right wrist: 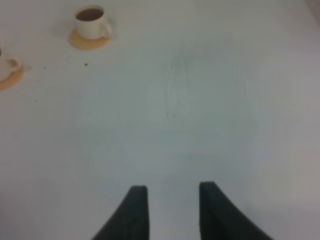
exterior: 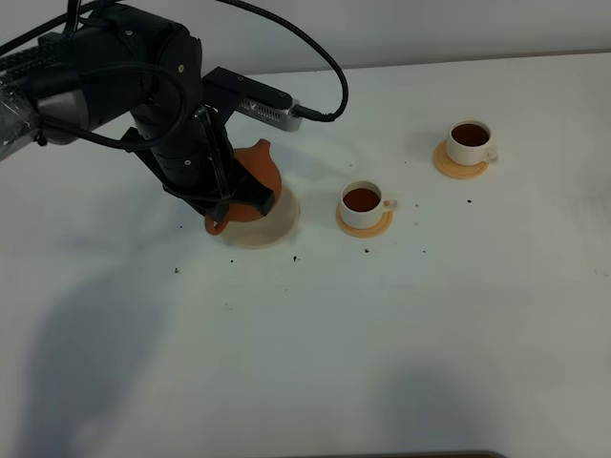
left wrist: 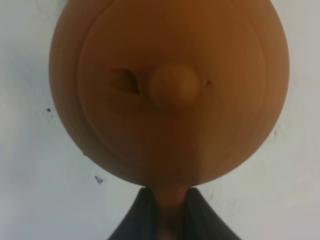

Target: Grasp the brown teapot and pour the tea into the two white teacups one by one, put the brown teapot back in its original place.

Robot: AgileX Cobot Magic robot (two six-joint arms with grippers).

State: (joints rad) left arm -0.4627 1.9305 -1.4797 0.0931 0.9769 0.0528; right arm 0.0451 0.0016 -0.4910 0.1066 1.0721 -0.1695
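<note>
The brown teapot hangs above and off-centre of the pale beige coaster, so my left gripper should keep hold of it for now and lower it about 6 cm before letting go.
The brown teapot (exterior: 256, 176) stands upright over the left part of the pale beige coaster (exterior: 279, 224); I cannot tell whether it rests on it. My left gripper (exterior: 224, 205) is shut on its loop handle. The left wrist view looks down on the teapot's lid (left wrist: 170, 85), with the dark fingers (left wrist: 137, 220) clamped on the handle (left wrist: 170, 197). Two white teacups, one near (exterior: 362, 201) and one far (exterior: 470, 140), hold dark tea on orange-tan coasters. My right gripper (right wrist: 172, 195) is open and empty above bare table; it is out of the high view.
The white table (exterior: 382, 334) carries a few dark specks (exterior: 295, 258) near the teapot. In the right wrist view the far cup (right wrist: 91, 22) sits on its coaster, and the other cup (right wrist: 6, 67) is cut by the frame edge.
</note>
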